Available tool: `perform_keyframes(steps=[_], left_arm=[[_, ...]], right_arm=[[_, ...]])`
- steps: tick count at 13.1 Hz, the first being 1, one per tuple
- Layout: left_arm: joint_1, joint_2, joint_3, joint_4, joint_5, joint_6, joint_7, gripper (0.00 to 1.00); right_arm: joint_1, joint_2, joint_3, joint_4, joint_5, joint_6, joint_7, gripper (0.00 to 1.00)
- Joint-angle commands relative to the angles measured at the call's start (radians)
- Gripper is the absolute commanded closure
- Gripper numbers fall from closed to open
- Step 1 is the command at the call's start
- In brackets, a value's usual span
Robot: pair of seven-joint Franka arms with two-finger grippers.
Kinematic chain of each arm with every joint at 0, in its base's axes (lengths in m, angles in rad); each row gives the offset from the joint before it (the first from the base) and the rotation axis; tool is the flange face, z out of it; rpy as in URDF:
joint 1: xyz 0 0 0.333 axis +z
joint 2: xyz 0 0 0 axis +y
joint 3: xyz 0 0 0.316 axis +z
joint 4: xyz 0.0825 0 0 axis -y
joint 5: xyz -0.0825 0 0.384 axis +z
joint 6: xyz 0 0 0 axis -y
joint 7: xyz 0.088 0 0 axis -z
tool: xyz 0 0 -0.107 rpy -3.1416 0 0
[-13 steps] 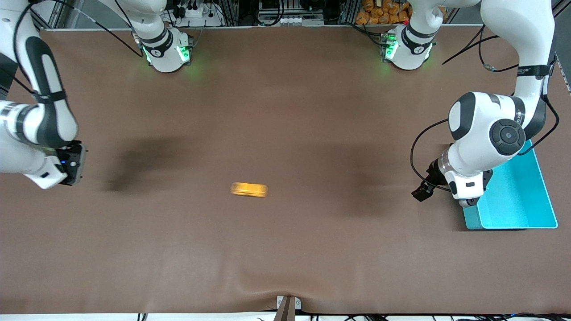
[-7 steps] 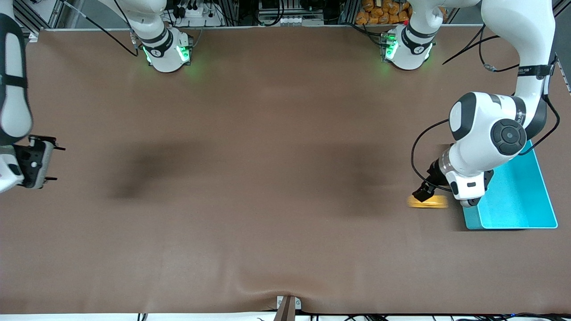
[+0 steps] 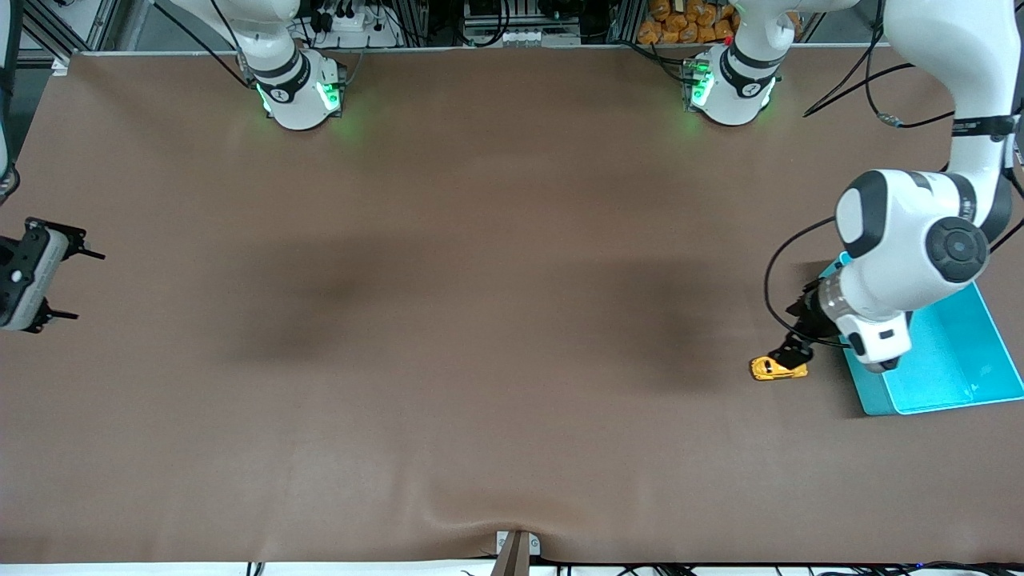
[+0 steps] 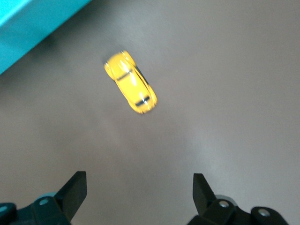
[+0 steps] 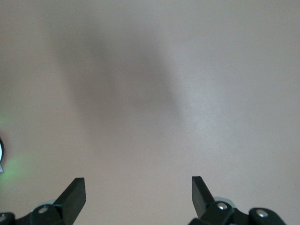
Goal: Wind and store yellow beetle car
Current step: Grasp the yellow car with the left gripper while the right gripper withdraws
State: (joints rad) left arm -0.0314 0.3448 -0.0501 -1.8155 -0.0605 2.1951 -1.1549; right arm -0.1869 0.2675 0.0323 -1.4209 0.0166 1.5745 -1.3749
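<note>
My left gripper grabs the yellow beetle car by the sides of its body next, to store it in the turquoise bin.
The yellow beetle car rests on the brown table, a short gap from the turquoise bin at the left arm's end. My left gripper hangs well above the table, short of the car, open and holding nothing. In the left wrist view the car lies ahead of the open left gripper, outside its fingers, with a corner of the bin next to it. My right gripper waits, open and empty, over the table's edge at the right arm's end. The right wrist view shows the right gripper over bare table.
The brown mat covers the whole table. The two arm bases stand along the edge farthest from the front camera. A small metal bracket sits at the near edge.
The car rolled from mid-table to the left arm's end and stopped beside the bin. The right arm drew back toward its end. The left gripper and the bin shifted slightly toward the left arm's end.
</note>
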Motion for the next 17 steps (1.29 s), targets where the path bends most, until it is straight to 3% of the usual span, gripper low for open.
perform_keyframes(steps=[1, 5, 9, 14, 17], left_arm=[[0.013, 0.049, -0.002, 0.002, -0.004, 0.082, -0.159, 0.00], [0.051, 0.106, 0.000, 0.005, -0.002, 0.170, -0.328, 0.00], [0.074, 0.169, 0.004, 0.002, 0.010, 0.238, -0.388, 0.00], [0.068, 0.282, 0.006, 0.013, 0.243, 0.262, -0.522, 0.00], [0.073, 0.290, 0.006, 0.013, 0.269, 0.290, -0.540, 0.00]], right_arm=[[0.036, -0.088, -0.002, 0.004, 0.016, -0.016, 0.168, 0.00], [0.087, -0.123, -0.002, 0.025, 0.019, -0.063, 0.387, 0.00], [0.083, -0.123, -0.011, 0.082, 0.049, -0.108, 0.428, 0.00], [0.080, -0.125, -0.014, 0.152, 0.045, -0.192, 0.607, 0.00], [0.070, -0.126, -0.018, 0.152, 0.045, -0.234, 0.811, 0.00]])
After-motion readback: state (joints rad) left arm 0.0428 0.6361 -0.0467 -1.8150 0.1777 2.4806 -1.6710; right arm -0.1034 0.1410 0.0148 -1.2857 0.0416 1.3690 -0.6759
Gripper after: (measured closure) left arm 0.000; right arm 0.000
